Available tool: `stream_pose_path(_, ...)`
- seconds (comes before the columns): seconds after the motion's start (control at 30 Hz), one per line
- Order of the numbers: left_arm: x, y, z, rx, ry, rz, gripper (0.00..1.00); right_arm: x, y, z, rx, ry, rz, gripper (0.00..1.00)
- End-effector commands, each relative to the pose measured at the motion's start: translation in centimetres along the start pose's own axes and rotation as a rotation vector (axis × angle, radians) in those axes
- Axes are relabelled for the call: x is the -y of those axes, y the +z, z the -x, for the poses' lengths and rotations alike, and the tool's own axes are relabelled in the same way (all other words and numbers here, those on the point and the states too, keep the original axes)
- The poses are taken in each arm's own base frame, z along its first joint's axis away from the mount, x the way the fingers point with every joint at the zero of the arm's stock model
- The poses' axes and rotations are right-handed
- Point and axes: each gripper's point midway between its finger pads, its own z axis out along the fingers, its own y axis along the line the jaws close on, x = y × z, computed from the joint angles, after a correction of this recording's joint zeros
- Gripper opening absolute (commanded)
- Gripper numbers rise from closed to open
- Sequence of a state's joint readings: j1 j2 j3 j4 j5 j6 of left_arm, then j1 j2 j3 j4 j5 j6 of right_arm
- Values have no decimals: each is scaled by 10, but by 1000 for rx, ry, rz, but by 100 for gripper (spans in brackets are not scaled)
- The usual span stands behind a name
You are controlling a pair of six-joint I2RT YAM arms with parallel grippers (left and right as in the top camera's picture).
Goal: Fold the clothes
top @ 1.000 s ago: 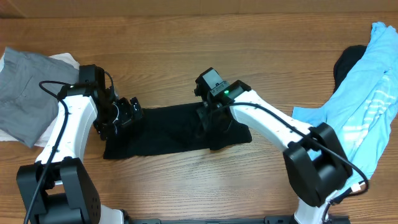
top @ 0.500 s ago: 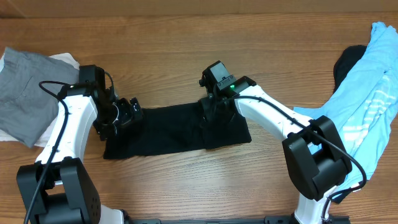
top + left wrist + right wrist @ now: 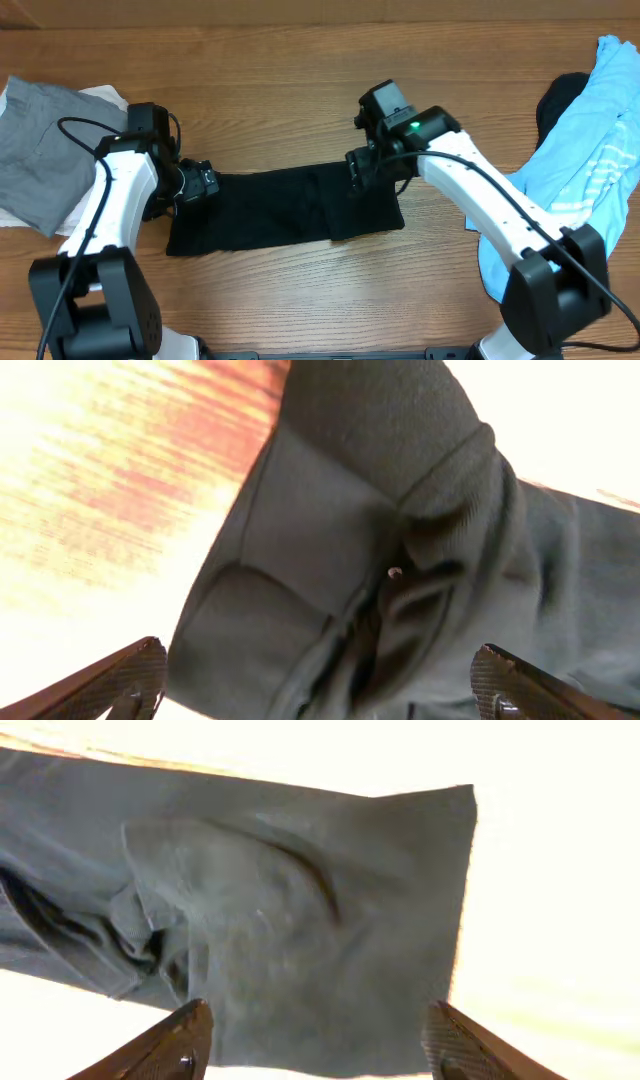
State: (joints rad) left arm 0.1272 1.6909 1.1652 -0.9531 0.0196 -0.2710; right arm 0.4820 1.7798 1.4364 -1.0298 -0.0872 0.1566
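Note:
The end of the folded black shirt needs to be folded over the shirt's middle, so the left gripper should next grab the shirt by the bunched cloth [image 3: 380, 560] at that end.
A black shirt [image 3: 280, 208] lies folded into a long strip across the table's middle. My left gripper [image 3: 200, 184] is open at the strip's left end, with the bunched dark cloth [image 3: 380, 560] between its spread fingers [image 3: 320, 685]. My right gripper [image 3: 368, 170] is open just above the strip's right end; its wrist view shows the flat right edge of the cloth [image 3: 300, 910] beyond the open fingers [image 3: 320, 1040]. A light blue white-striped shirt [image 3: 590, 150] lies crumpled at the far right.
A grey garment [image 3: 40, 150] on white cloth lies at the far left. A dark garment [image 3: 560, 100] pokes out from under the blue shirt. The wooden table [image 3: 300, 70] runs behind the strip.
My right gripper has lifted off the strip's right part and moved up and to the right. My left gripper has shifted slightly along the left end.

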Motion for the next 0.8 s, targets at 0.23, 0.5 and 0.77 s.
stream_pose_path(0.23,13,78,-5,-172,150,-79,100,2,-10,1,7,54,-4,72)
stream_pose_path(0.5,27,100,-35,-329,149,-180,34,2,-10,1,7,56,-4,72)
stream_pose_path(0.77,22,86,-25,-330,120,-178,4,3,-10,1,9,56,-8,72)
